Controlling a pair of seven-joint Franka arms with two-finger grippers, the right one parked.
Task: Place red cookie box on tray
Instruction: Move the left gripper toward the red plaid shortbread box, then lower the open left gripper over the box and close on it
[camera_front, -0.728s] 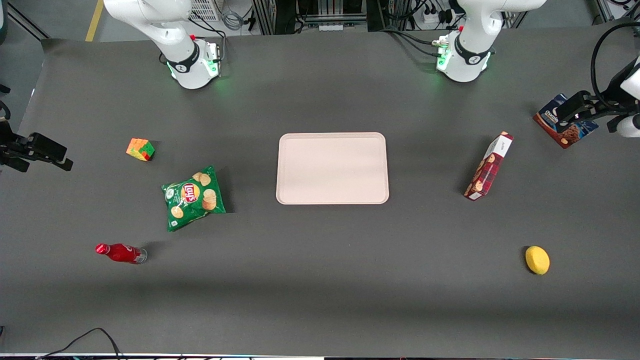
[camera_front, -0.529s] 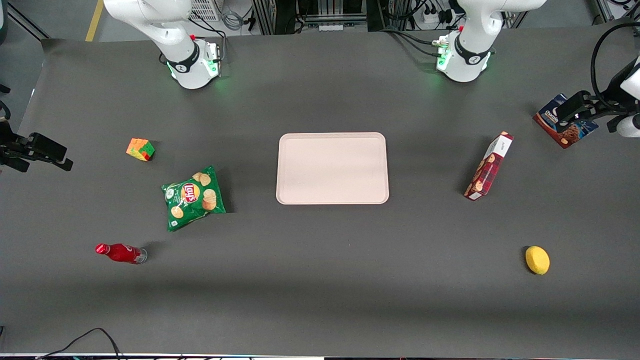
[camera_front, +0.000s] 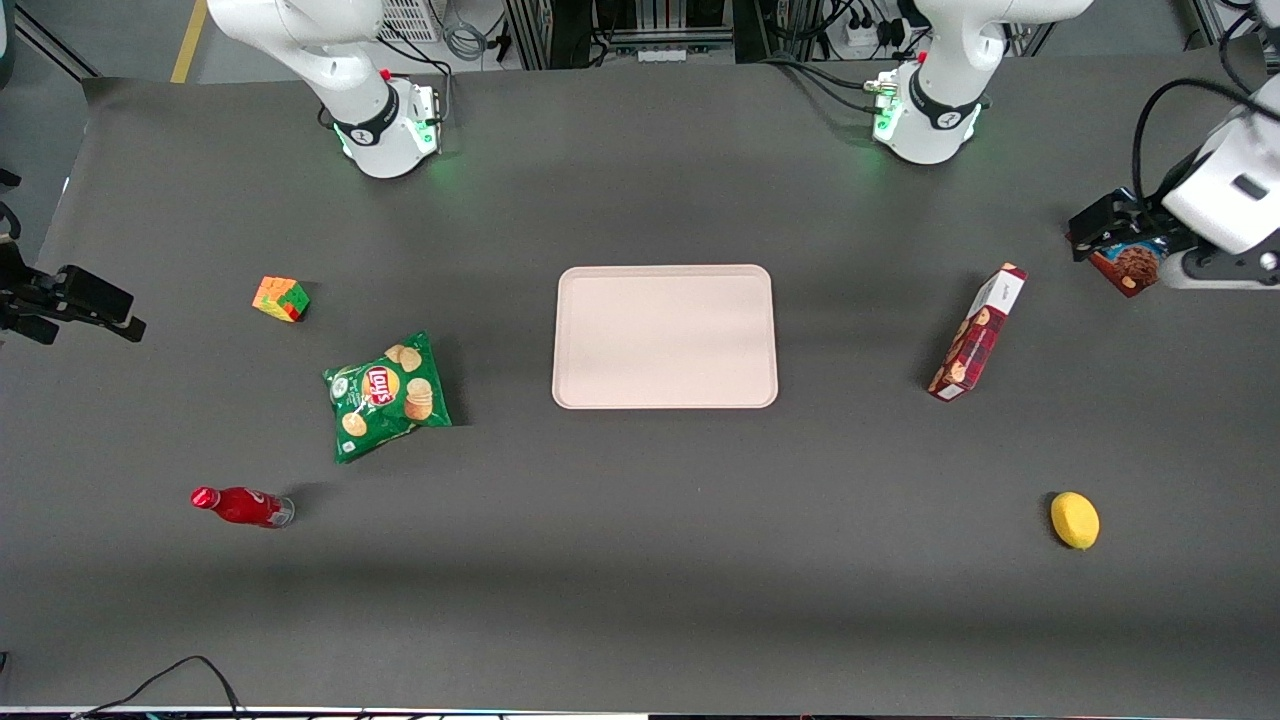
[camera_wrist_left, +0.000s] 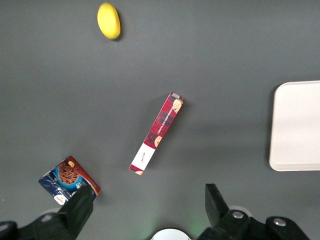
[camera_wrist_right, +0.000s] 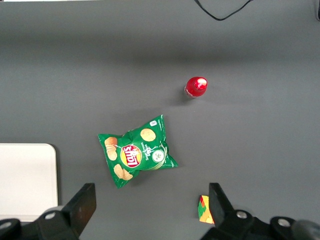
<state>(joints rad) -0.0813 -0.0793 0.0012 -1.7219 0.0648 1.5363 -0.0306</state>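
Observation:
My fingers open less wide than the red cookie box (camera_front: 978, 332) stretches end to end, so my left gripper next needs to grab the box's narrow width (camera_front: 986, 317) beside the box's white end.
The red cookie box (camera_front: 978, 332) lies on the table on a long side, tartan face up, its white end pointing away from the front camera. It also shows in the left wrist view as the red cookie box (camera_wrist_left: 156, 134). The pale pink tray (camera_front: 665, 336) rests flat mid-table with nothing on it; one edge of the tray (camera_wrist_left: 297, 125) shows to the wrist camera. My left gripper (camera_front: 1090, 226) hangs open near the working arm's end of the table, apart from the box and above a blue-brown box. Nothing sits between the fingers of the gripper (camera_wrist_left: 149, 202).
A blue-brown chocolate cookie box (camera_front: 1130, 265) lies partly under the gripper. A yellow lemon (camera_front: 1075, 520) lies nearer the front camera than the red box. Toward the parked arm's end are a green chips bag (camera_front: 388, 394), a colour cube (camera_front: 281, 298) and a red bottle (camera_front: 240, 506).
The left arm has swung, carrying the gripper a little toward the tray and down; it now covers more of the blue-brown box. Objects on the table have not moved.

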